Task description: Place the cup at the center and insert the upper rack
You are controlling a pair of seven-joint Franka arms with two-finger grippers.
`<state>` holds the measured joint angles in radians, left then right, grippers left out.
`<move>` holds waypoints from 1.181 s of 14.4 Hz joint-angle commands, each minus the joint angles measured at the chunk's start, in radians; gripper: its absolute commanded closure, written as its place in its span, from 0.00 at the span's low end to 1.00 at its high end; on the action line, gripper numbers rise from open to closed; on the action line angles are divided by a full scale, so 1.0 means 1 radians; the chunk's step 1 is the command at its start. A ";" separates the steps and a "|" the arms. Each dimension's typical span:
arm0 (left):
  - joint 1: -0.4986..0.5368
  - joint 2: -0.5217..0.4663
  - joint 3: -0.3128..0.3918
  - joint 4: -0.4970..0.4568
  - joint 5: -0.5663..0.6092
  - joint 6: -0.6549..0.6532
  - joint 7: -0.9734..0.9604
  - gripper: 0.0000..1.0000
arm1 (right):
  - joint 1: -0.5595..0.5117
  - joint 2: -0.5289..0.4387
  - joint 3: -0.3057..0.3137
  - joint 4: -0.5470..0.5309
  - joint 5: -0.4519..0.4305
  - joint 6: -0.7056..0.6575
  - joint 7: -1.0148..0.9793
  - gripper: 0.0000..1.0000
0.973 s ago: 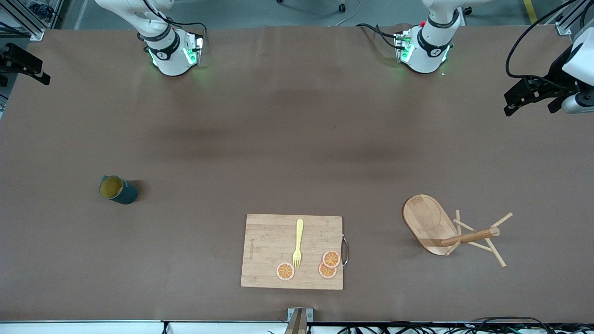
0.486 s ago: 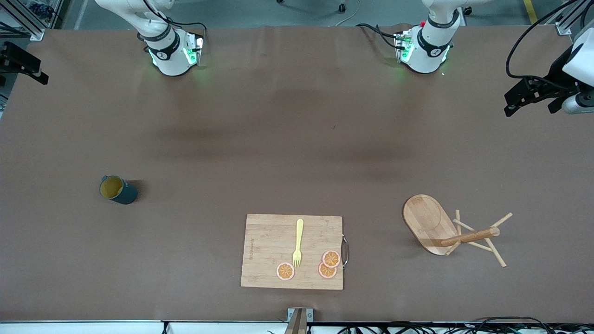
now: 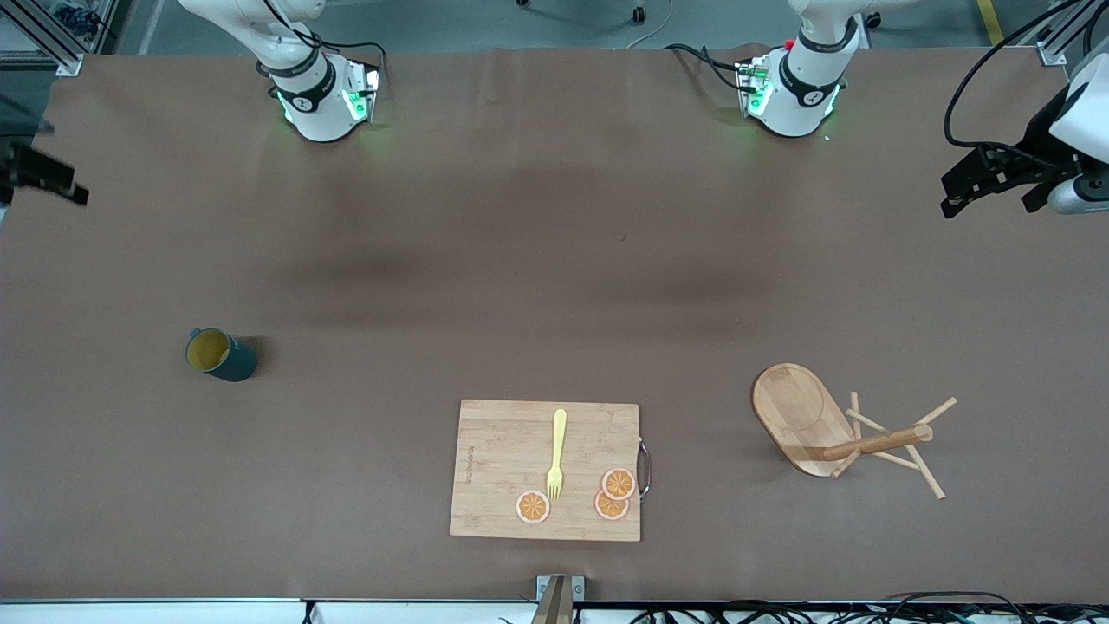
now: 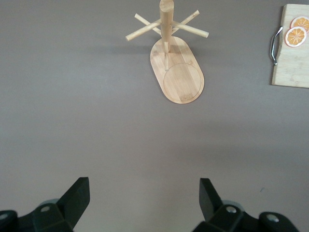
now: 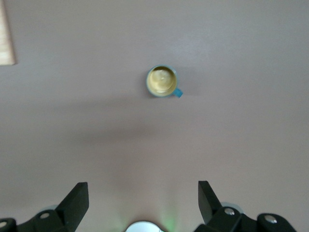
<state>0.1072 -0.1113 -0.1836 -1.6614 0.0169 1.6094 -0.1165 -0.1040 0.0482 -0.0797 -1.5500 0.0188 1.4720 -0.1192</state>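
The teal cup needs to go at the center, so my right gripper needs to grab it by its rim (image 3: 208, 331) (image 5: 154, 70) next and then place it there.
The dark teal cup (image 3: 222, 355) with a yellow inside stands upright toward the right arm's end of the table; the right wrist view looks down into the cup (image 5: 162, 80). The upper rack (image 3: 832, 429), a wooden mug tree on an oval base, stands upright toward the left arm's end, and the left wrist view shows the rack (image 4: 176, 67) from above. My left gripper (image 3: 988, 195) hangs open and empty over the table's edge at that end, well short of the rack (image 4: 145, 198). My right gripper (image 3: 39, 169) (image 5: 143, 198) hangs open over its own end, away from the cup.
A bamboo cutting board (image 3: 498, 468) lies near the front edge between cup and rack, with a yellow fork (image 3: 557, 451) and three orange slices (image 3: 611, 496) on it. Its metal handle (image 4: 274, 44) faces the rack. Brown table cover (image 3: 554, 260) spans the middle.
The right gripper has slid lower along the front view's edge. The left gripper, cup, rack and board have not moved.
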 commanded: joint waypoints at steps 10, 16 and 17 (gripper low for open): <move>0.009 0.021 -0.004 0.026 0.005 -0.014 0.024 0.00 | -0.031 0.266 0.018 -0.249 0.030 0.557 -0.308 0.00; 0.008 0.038 -0.004 0.043 0.005 -0.014 0.023 0.00 | -0.062 0.331 0.018 -0.357 0.032 0.758 -0.339 0.00; 0.009 0.039 -0.004 0.045 0.005 -0.014 0.023 0.00 | -0.065 0.343 0.018 -0.358 0.042 0.771 -0.339 0.00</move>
<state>0.1082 -0.0898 -0.1828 -1.6491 0.0169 1.6093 -0.1165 -0.1452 0.3875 -0.0735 -1.8813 0.0360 2.2073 -0.4359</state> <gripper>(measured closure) 0.000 0.000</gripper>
